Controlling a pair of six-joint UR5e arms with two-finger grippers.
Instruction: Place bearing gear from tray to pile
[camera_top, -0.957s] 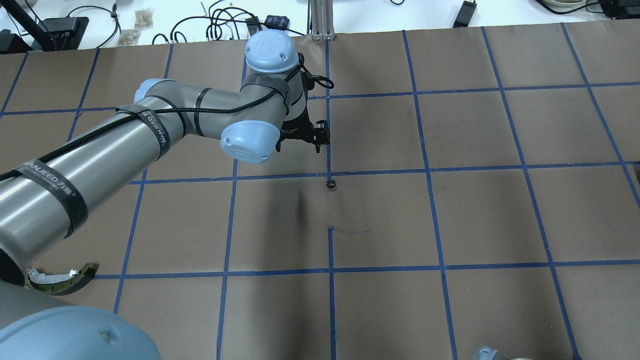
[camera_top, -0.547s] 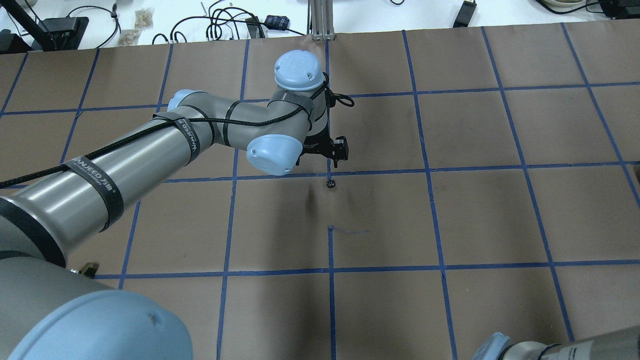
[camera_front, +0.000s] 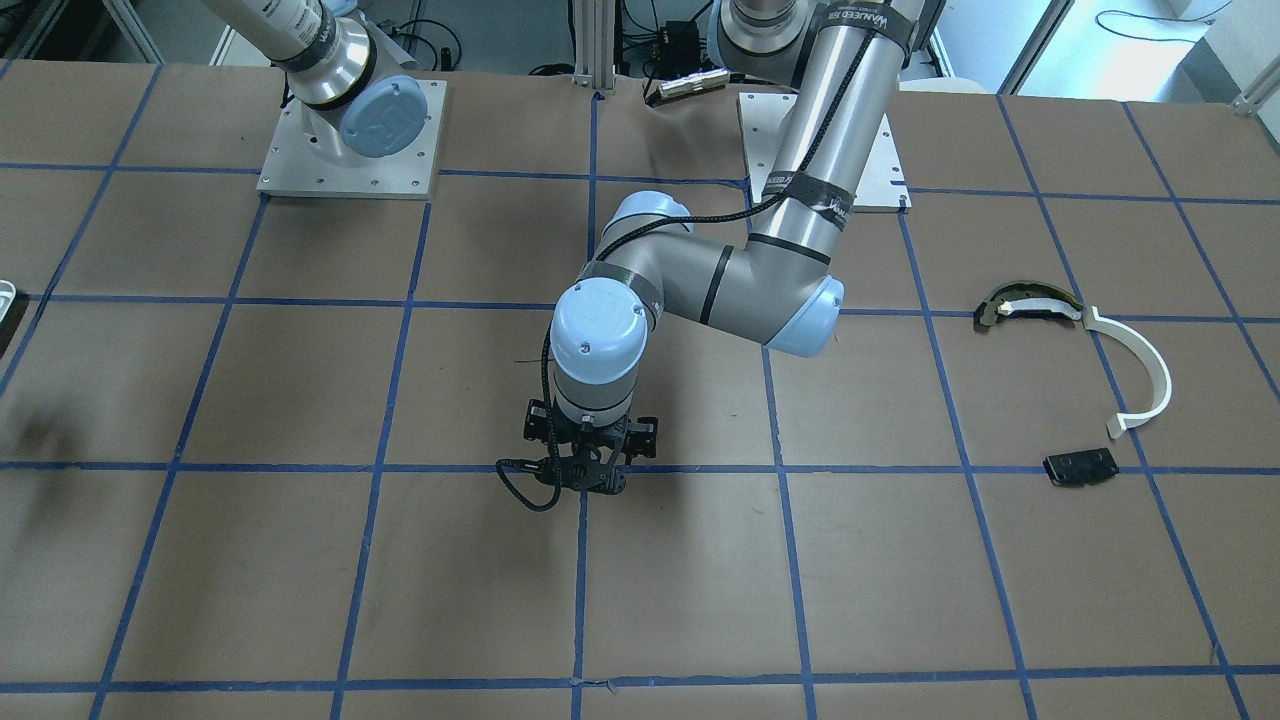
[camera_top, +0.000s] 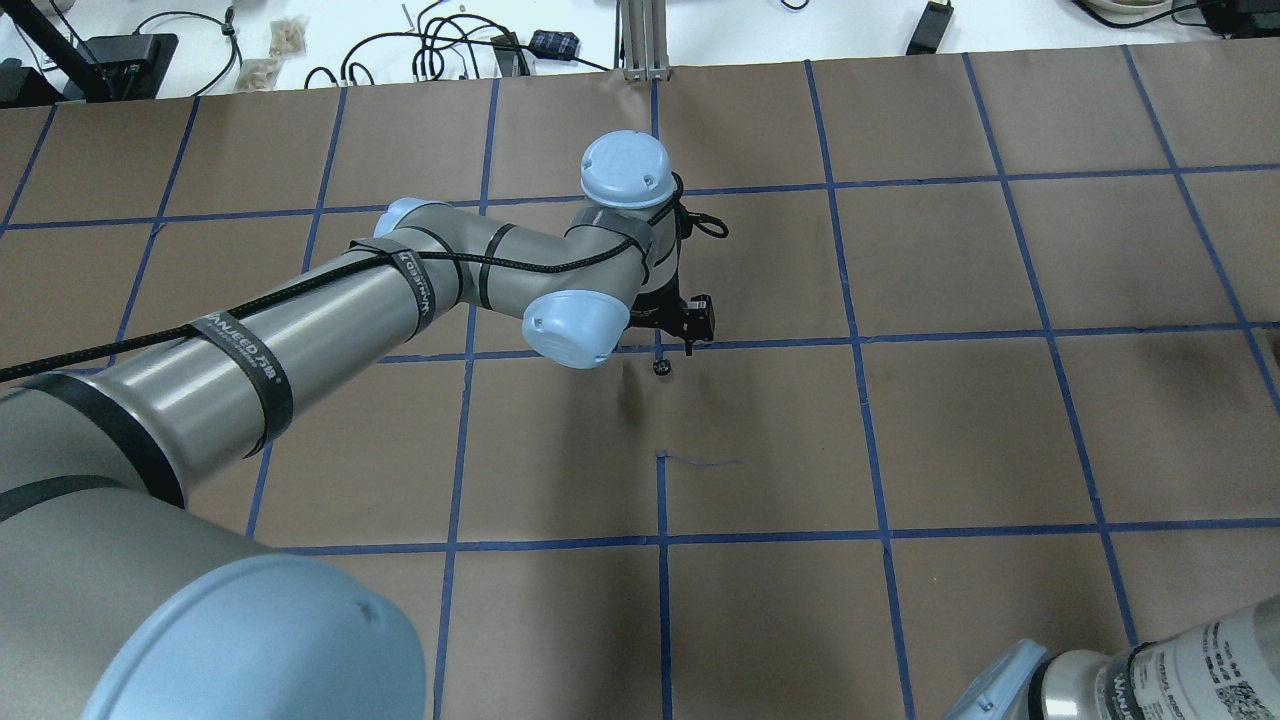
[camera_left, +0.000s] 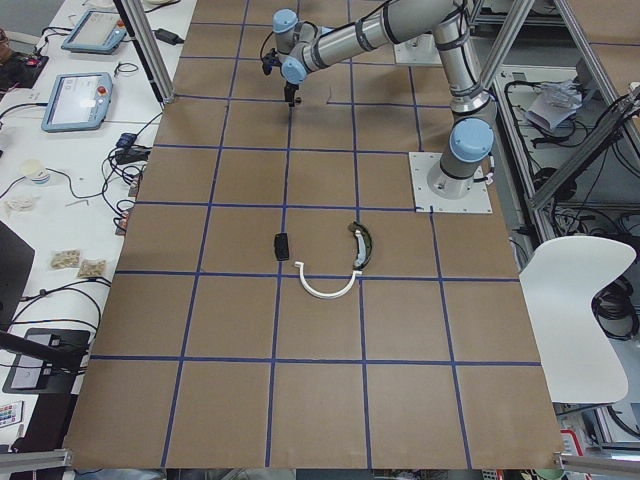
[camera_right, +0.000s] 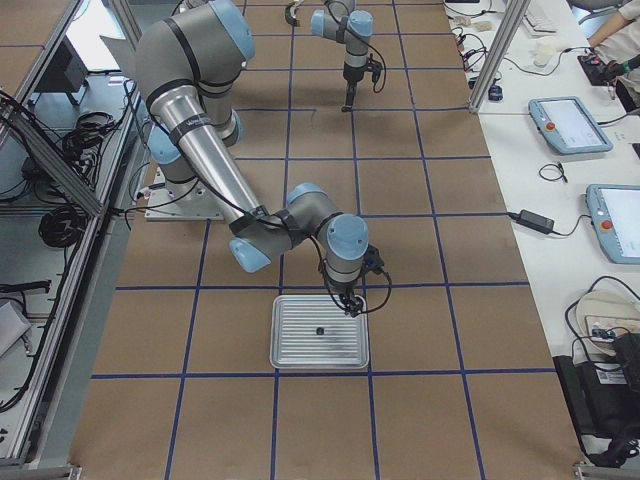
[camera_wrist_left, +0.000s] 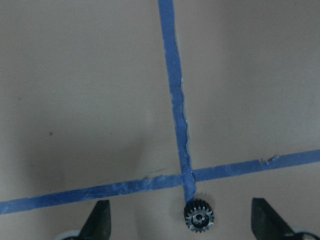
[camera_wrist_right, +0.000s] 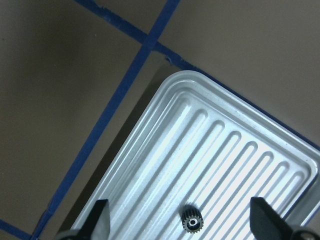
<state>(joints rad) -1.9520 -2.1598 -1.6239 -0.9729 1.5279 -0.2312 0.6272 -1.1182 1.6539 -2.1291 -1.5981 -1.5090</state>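
Observation:
My left gripper closes on the gear now, since both fingers reach down to the table on either side of the gear's toothed rim (camera_wrist_left: 199, 216).
A small black toothed gear (camera_top: 660, 368) lies on a tape crossing at the table's middle. My left gripper (camera_top: 689, 340) hangs open just above it. The left wrist view shows this gear (camera_wrist_left: 199, 218) between the open fingers (camera_wrist_left: 98, 221). My right gripper (camera_right: 350, 306) is open over the ribbed metal tray (camera_right: 300, 352). A second gear (camera_wrist_right: 191, 222) lies in the tray (camera_wrist_right: 165, 150), also visible in the exterior right view (camera_right: 319, 330). The pile lies at the table's left end: a white half-ring (camera_front: 1150, 365), a black-and-gold curved piece (camera_front: 1020, 303) and a black plate (camera_front: 1080, 467).
The table is brown paper with a blue tape grid (camera_top: 860, 345). Cables and small devices (camera_top: 440, 50) lie beyond its far edge. The arms' base plates (camera_front: 345, 140) stand at the robot's side. A sliver of the tray rim (camera_front: 6, 296) shows at the front view's left edge.
My left arm has swung right and toward the robot, bringing its gripper close over the gear on the tape crossing. My right arm has come further into the overhead view's lower right corner.

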